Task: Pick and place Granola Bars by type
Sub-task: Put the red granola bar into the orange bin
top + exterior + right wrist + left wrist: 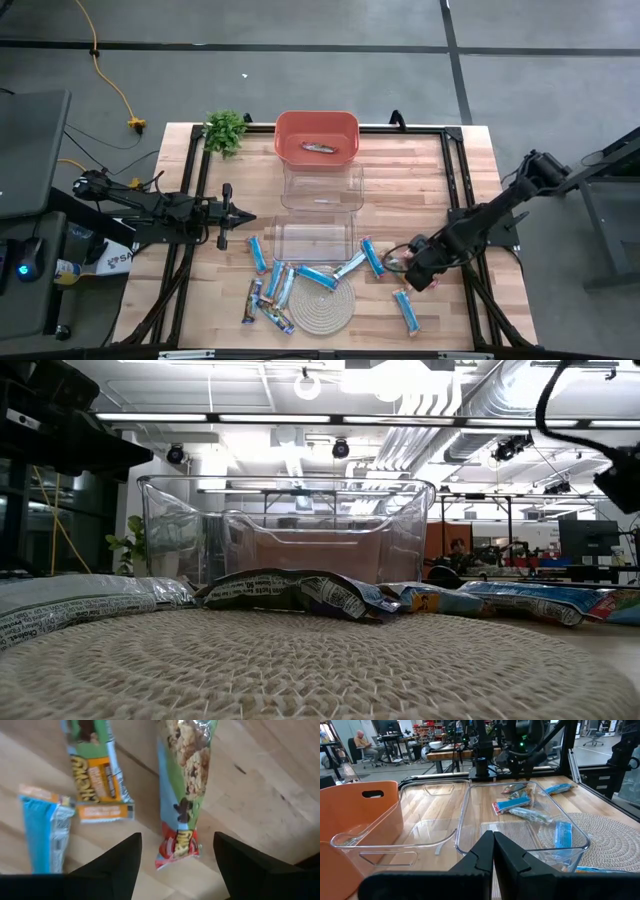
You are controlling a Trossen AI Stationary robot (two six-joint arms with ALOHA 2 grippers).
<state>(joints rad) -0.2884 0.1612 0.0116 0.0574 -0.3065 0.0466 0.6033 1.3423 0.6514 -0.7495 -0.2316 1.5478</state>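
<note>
The green-and-blue bar needs to be sorted into the orange bin, so my right gripper will next grab it by its red end (178, 846).
Several granola bars (316, 277) in blue wrappers lie on the wooden table around a round woven coaster (322, 305), and one blue bar (405, 310) lies apart at the near right. My right gripper (177, 865) is open and points down. Its fingers stand on either side of the red end of a green-and-blue bar (182, 795), which lies flat on the table (395, 262). A green-and-orange bar (97, 775) and a blue bar (42, 830) lie beside it. My left gripper (240, 217) waits shut at the left, pointing level.
An orange bin (316, 138) with one bar inside stands at the far middle, with two clear containers (322, 187) (315, 238) in front of it. A small green plant (225, 130) sits at the far left. Black frame rails run along the table's sides.
</note>
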